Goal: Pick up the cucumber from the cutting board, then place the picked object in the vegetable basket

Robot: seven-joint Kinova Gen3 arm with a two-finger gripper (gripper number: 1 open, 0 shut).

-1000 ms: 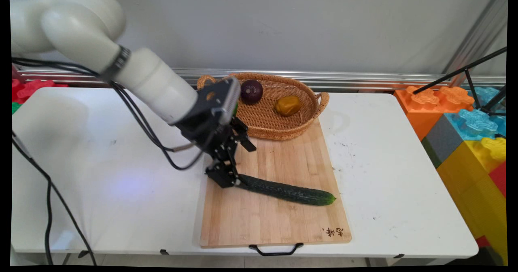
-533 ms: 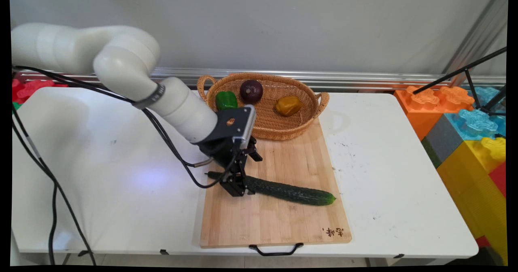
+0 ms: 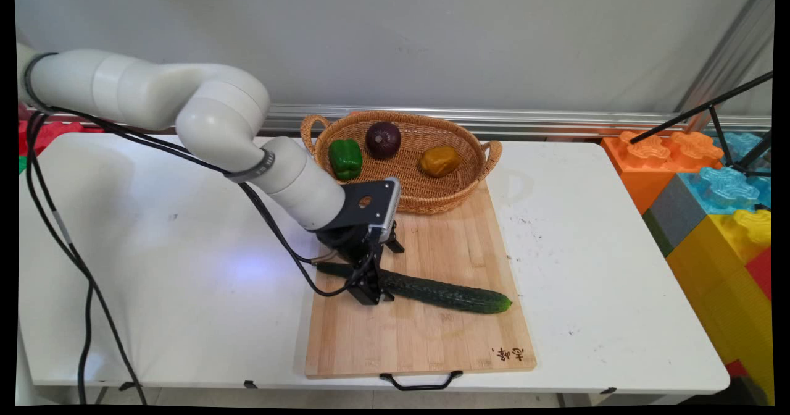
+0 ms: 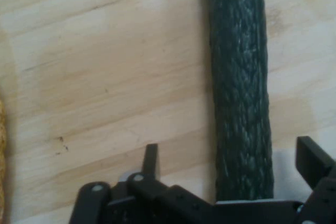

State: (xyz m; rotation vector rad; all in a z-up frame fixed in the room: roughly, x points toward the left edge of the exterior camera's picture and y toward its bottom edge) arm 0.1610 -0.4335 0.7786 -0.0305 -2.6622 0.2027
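Observation:
The cucumber should go with the other vegetables in the wicker basket, so my gripper will next grab it by its body near the dark end [image 3: 345, 270].
A long dark green cucumber [image 3: 444, 293] lies slantwise across the wooden cutting board [image 3: 419, 341]. My gripper [image 3: 370, 288] is down at the board, open, over the cucumber's left part, a short way in from its left end. In the hand view the cucumber [image 4: 240, 87] runs up the picture between the two fingers [image 4: 151, 161], nearer the right one than the left. Neither finger visibly presses on it. The gripper [image 4: 231, 163] holds nothing.
A wicker basket [image 3: 487, 155] stands at the board's far end with a green pepper [image 3: 345, 157], a dark purple onion [image 3: 383, 139] and a yellow-brown vegetable [image 3: 439, 160] in it. Large coloured blocks [image 3: 710, 186] stand off the table's right side. Black cables [image 3: 80, 291] hang at the left.
The gripper has moved right along the cucumber from its left end and come lower, and its fingers now stand on either side of it. The cucumber has not moved.

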